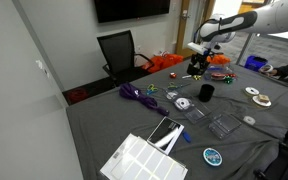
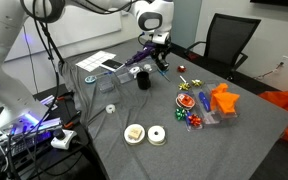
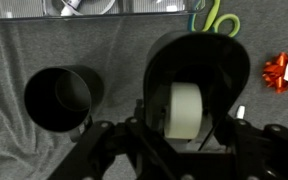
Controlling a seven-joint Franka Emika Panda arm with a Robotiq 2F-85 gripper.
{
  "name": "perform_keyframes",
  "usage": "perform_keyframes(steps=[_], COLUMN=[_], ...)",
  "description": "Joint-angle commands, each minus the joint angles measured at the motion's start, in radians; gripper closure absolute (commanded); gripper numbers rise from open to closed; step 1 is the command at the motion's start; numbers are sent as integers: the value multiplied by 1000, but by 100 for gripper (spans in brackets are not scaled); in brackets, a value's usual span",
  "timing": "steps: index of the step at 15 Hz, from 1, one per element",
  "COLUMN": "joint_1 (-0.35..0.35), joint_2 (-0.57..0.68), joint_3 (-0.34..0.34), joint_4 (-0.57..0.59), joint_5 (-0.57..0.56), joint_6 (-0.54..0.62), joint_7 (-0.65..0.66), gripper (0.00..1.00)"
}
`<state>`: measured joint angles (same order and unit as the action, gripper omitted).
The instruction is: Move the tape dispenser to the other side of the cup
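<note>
My gripper should keep hold of the tape dispenser for now and lower it about 10 cm, moving about 2 cm outward, until it meets the grey cloth, and only then let go. The tape dispenser's lower edge hangs below the fingers, well above that cloth.
The tape dispenser (image 3: 196, 75) is black and chunky with a white tape roll (image 3: 187, 110) inside. In the wrist view it fills the middle, between my gripper's (image 3: 180, 135) fingers, which are shut on it. The black cylindrical cup (image 3: 61, 98) stands upright just left of it, a small gap apart. In both exterior views my gripper (image 1: 197, 66) (image 2: 161, 58) holds the dispenser (image 2: 162, 68) close to the cup (image 1: 206, 92) (image 2: 142, 79), well above the grey cloth. The dispenser isn't touching the cloth.
Green scissors (image 3: 217, 20) and a red bow (image 3: 282, 70) lie beyond the dispenser. A purple object (image 1: 134, 94), clear containers (image 1: 221, 125), a flat pack of white sheets (image 1: 144, 158), two whitish tape rolls (image 2: 144, 134) and an orange item (image 2: 222, 100) lie on the table. An office chair (image 1: 119, 50) stands behind.
</note>
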<state>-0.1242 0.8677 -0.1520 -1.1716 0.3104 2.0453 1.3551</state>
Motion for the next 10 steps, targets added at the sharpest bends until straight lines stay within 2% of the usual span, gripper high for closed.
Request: perform_keyframes(steps=[1,10], joint_1=[4,21], joint_2=[139,310], joint_3=[6,8], joint_4=[177,350], joint_5=[-48,-142], joint_6=[-40,-64], joint_7=[71,137], gripper=[62,62])
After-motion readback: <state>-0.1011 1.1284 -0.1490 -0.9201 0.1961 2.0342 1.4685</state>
